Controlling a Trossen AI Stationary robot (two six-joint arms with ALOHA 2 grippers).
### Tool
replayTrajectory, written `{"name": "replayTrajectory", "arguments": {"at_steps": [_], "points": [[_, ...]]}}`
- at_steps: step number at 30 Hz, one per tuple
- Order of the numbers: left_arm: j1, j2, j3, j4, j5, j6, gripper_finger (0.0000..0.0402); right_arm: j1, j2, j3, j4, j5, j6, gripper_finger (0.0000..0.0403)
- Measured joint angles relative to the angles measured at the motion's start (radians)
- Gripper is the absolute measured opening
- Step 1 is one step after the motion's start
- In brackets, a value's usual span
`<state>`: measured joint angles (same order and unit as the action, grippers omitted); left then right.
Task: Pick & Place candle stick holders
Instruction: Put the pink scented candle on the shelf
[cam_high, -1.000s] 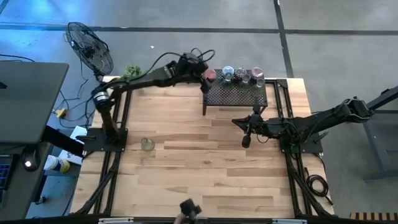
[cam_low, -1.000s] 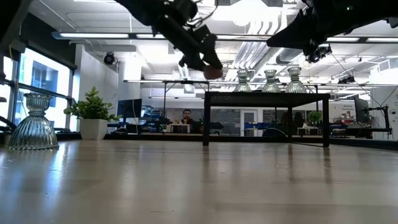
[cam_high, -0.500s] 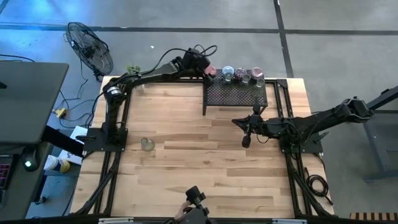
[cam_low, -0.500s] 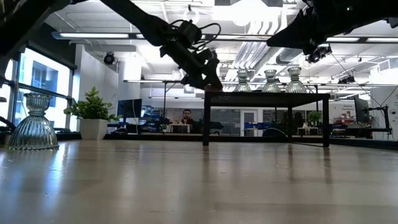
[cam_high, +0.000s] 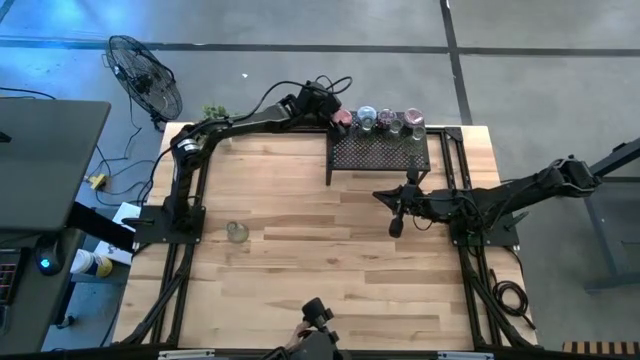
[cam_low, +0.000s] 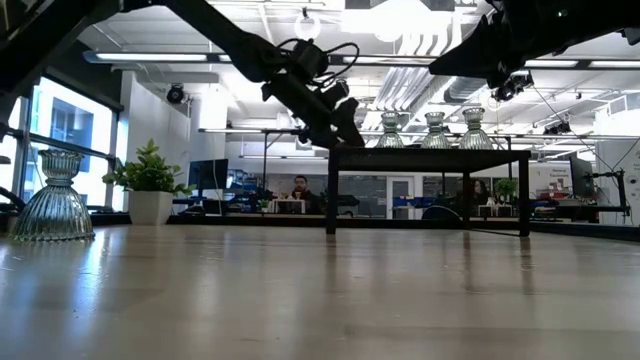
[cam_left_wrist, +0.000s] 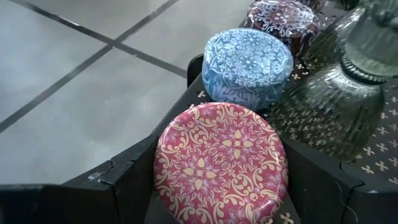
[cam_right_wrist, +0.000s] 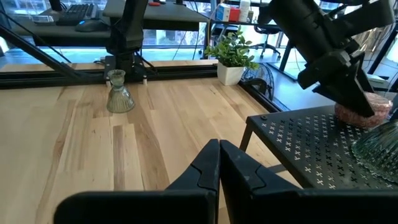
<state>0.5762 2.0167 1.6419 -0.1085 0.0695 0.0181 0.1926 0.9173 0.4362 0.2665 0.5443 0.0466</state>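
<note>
The pink candle (cam_high: 342, 116) sits upright at the black mesh rack's corner (cam_high: 340, 131) beside the blue candle, so it is time for my left gripper to open now.
My left gripper (cam_high: 338, 118) is at the far left corner of the black mesh rack (cam_high: 380, 152), holding a pink patterned round candle (cam_left_wrist: 221, 162). On the rack beyond it stand a light blue holder (cam_left_wrist: 247, 65), a mauve one (cam_left_wrist: 280, 15) and clear ribbed glass ones (cam_left_wrist: 336, 106). Another clear glass holder (cam_high: 236, 232) stands on its wide base on the table at the left. My right gripper (cam_high: 397, 215) is shut and empty above the table, in front of the rack. My left gripper holds the pink candle by its round side wall (cam_left_wrist: 163, 177), one finger (cam_left_wrist: 124, 186) on each side. The fingers slant down from the table's left. The candle is upright, top up, with its base (cam_right_wrist: 364, 115) at the mesh top of the rack's far left corner.
A small potted plant (cam_high: 212, 113) stands at the table's far left corner, with a fan (cam_high: 145, 75) on the floor behind it. The wooden table (cam_high: 300, 280) lies open in front of the rack. A person (cam_low: 301, 187) sits far back in the room.
My left gripper has carried the pink candle toward the table's right and far edge and down, from above the rack's left end to the rack's far left corner. It has stayed shut on the candle.
</note>
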Motion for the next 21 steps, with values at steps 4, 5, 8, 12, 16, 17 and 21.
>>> {"name": "replayTrajectory", "arguments": {"at_steps": [4, 5, 8, 12, 16, 17, 21], "points": [[0.000, 0.002, 0.001, -0.001, 0.000, 0.001, 0.0289, 0.000, 0.000, 0.000, 0.000, 0.000, -0.001, 0.0001], [0.000, 0.002, 0.001, -0.002, 0.000, 0.002, 0.0289, 0.000, 0.000, 0.000, 0.000, 0.000, -0.001, 0.0002], [0.000, 0.002, 0.001, -0.002, 0.000, 0.002, 0.0289, 0.000, 0.000, 0.000, 0.000, -0.001, -0.002, 0.0001], [0.000, 0.002, 0.001, -0.002, 0.000, 0.003, 0.0290, 0.000, 0.000, 0.000, 0.000, -0.001, 0.000, 0.0001], [0.000, 0.002, 0.001, -0.002, -0.003, 0.003, 0.0290, 0.000, 0.000, 0.000, 0.000, -0.001, 0.000, 0.0001], [0.000, 0.003, 0.001, -0.002, -0.007, 0.003, 0.0293, 0.000, 0.000, 0.000, 0.000, -0.001, 0.000, 0.0001], [0.000, 0.003, 0.001, -0.004, -0.012, 0.003, 0.0318, 0.000, 0.000, 0.000, 0.000, -0.001, 0.000, 0.0002]]}}
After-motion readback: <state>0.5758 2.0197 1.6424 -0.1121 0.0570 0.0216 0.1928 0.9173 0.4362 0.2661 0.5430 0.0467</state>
